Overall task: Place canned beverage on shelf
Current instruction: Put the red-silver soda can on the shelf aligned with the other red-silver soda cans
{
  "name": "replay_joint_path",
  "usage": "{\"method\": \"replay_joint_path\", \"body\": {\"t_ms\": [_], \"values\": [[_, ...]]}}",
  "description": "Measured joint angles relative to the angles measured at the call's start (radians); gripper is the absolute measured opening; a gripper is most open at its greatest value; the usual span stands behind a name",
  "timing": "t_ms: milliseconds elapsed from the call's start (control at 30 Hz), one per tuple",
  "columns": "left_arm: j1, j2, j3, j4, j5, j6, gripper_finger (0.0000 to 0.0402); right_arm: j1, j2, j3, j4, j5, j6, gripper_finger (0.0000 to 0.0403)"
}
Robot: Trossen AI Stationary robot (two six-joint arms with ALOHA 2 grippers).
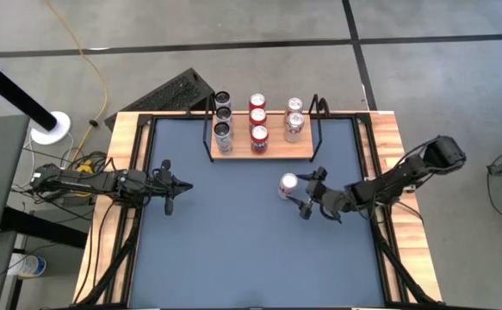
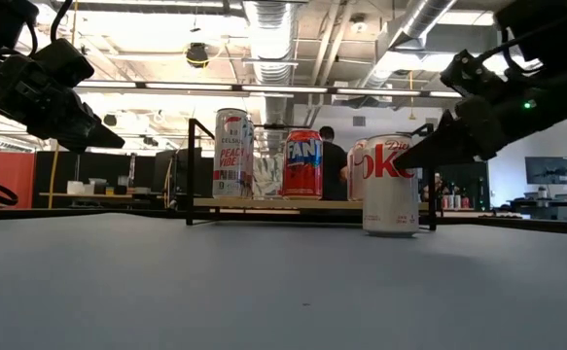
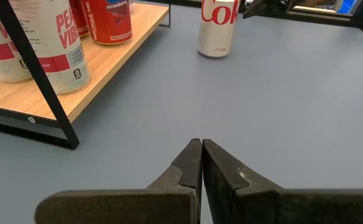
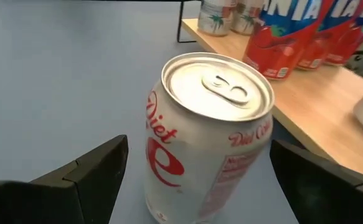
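Note:
The fingers of my right gripper reach just the near side of the Diet Coke can's body (image 1: 287,189) (image 4: 197,162), so the gripper should move forward before it closes on the can.
A silver Diet Coke can (image 1: 288,185) stands upright on the blue-grey table top, just in front of the shelf's right part; it also shows in the low view (image 2: 391,185). The shelf (image 1: 268,155) is a light-wood board on a black wire frame at the far middle, and it holds several cans in three rows. My right gripper (image 4: 198,149) is open. Its fingers stand on either side of the Diet Coke can's upper part, coming from the table's right, with gaps showing on both sides. My left gripper (image 3: 202,149) is shut and empty over the table's left part (image 1: 186,183).
On the shelf, pale Peach Vibe cans (image 2: 233,154) stand at the left, red Fanta cans (image 2: 302,163) in the middle and two pale cans (image 1: 294,120) at the right. The front right spot on the board (image 1: 300,151) is bare. Black frame posts (image 1: 319,129) rise at the shelf's ends.

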Motion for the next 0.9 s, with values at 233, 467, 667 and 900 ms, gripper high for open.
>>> {"method": "replay_joint_path", "body": {"t_ms": [233,467,667,900], "values": [[0.000,0.000,0.000,0.000,0.000,0.000,0.0000,-0.052,0.000,0.000,0.049,-0.071,-0.031,0.0385],[0.000,0.000,0.000,0.000,0.000,0.000,0.0000,-0.100,0.000,0.001,0.110,-0.143,-0.062,0.0385],[0.000,0.000,0.000,0.000,0.000,0.000,0.0000,-0.144,0.000,0.001,0.135,-0.162,-0.077,0.0385],[0.000,0.000,0.000,0.000,0.000,0.000,0.0000,-0.180,0.004,0.001,0.150,-0.241,-0.071,0.0385]]}}
